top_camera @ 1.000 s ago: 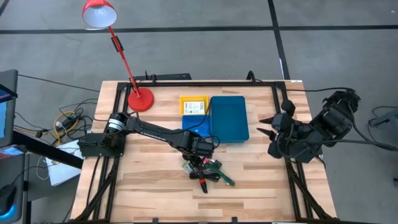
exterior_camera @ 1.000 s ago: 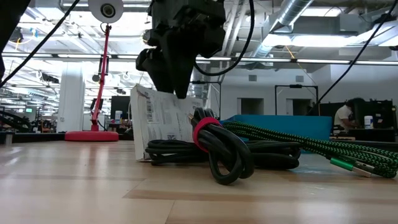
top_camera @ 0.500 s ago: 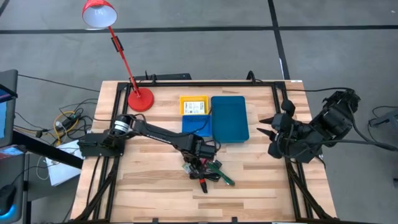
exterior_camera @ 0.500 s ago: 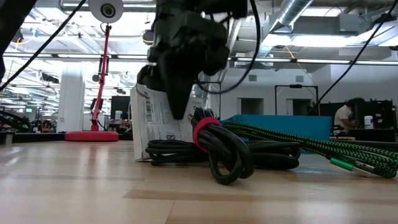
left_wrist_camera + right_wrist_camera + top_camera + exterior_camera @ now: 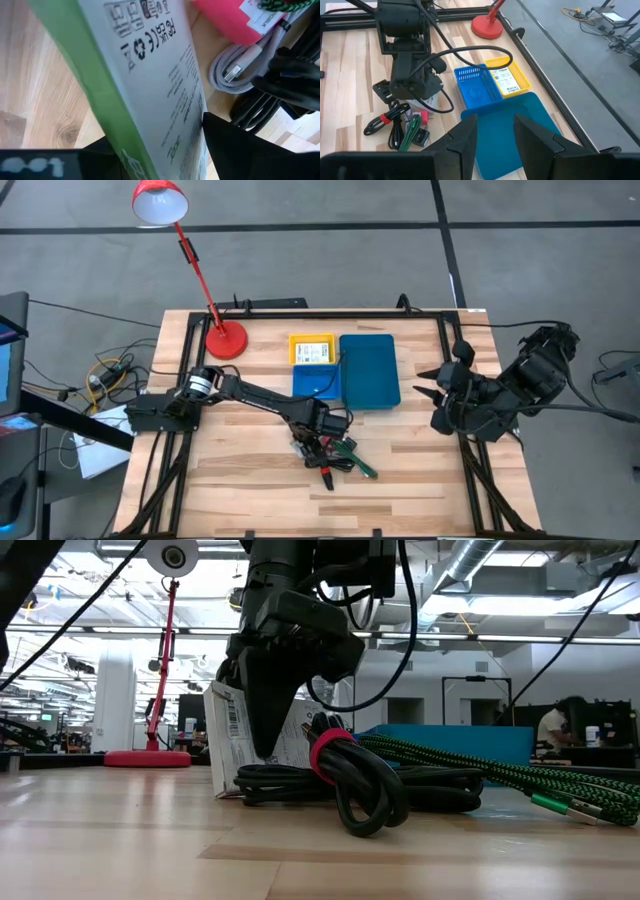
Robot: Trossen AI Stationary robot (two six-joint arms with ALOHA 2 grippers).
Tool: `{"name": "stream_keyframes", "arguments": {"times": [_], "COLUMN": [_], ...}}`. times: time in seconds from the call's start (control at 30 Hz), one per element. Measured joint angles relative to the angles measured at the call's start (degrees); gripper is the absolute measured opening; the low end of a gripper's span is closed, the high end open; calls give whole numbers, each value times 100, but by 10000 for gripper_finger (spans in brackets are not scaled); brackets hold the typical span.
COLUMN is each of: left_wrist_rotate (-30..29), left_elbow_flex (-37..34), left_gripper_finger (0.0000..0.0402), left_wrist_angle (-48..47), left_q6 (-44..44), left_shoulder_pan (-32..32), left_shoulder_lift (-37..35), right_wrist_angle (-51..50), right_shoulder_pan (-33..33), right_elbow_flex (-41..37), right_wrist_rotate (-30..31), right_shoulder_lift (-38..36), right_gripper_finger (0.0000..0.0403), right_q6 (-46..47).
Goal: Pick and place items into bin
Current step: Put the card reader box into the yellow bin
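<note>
The left gripper needs to close now and would hold the box, as its fingers reach down along the white box's printed side point(image 5: 167, 85) and green side.
A white labelled box point(image 5: 228, 735) stands on its edge on the table, against a black cable bundle with a red tie point(image 5: 350, 780). A green braided cord point(image 5: 480, 772) lies over the bundle. The left wrist view also shows a pink piece point(image 5: 225, 20) and a grey coiled cable point(image 5: 235, 70). My left gripper point(image 5: 315, 435) is open and low over the box, one finger on each side of it. The bins point(image 5: 369, 370) sit beyond the pile: a teal tray, with a separate yellow point(image 5: 311, 349) bin and blue point(image 5: 315, 383) basket to its left. My right gripper point(image 5: 420, 384) waits open at the table's right edge. My left gripper comes at the white box from above, pointing down, astride its upper edge. One finger point(image 5: 240, 145) lies along the printed face point(image 5: 185, 100) and the other stands by the green side point(image 5: 95, 95). I cannot tell whether either finger touches. The box's lower edge rests on the table.
A red desk lamp point(image 5: 225, 338) stands at the table's far left corner. A white labelled item lies in the yellow bin point(image 5: 507, 80). Bare wood stretches to the left of the pile and along the near edge. A person sits far off in the room point(image 5: 555, 725).
My left gripper has come straight down over the white box. Its fingers were above the box's top edge a second ago and now reach down past it on both sides. The pile has stayed in place.
</note>
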Motion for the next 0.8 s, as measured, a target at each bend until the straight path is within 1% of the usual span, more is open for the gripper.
{"name": "stream_keyframes", "arguments": {"times": [0.1,0.4,0.5,0.63,0.8], "left_wrist_rotate": [13,63,59,7,-385], "left_elbow_flex": [0,0,0,111,462], "left_gripper_finger": [163,65,41,39,62], "left_wrist_angle": [-9,-23,-26,-148,-491], "left_q6": [2,28,28,65,84], "left_shoulder_pan": [-16,-83,-121,-183,-243], "left_shoulder_lift": [0,0,-7,-7,-15], "right_wrist_angle": [-2,-2,-2,-2,-2], "right_shoulder_pan": [0,0,0,0,0], "right_elbow_flex": [0,0,0,0,0], "right_wrist_rotate": [0,0,1,2,7], "right_shoulder_lift": [0,0,0,0,0], "right_gripper_finger": [123,123,123,123,123], "right_q6": [0,-2,-2,-4,-4]}}
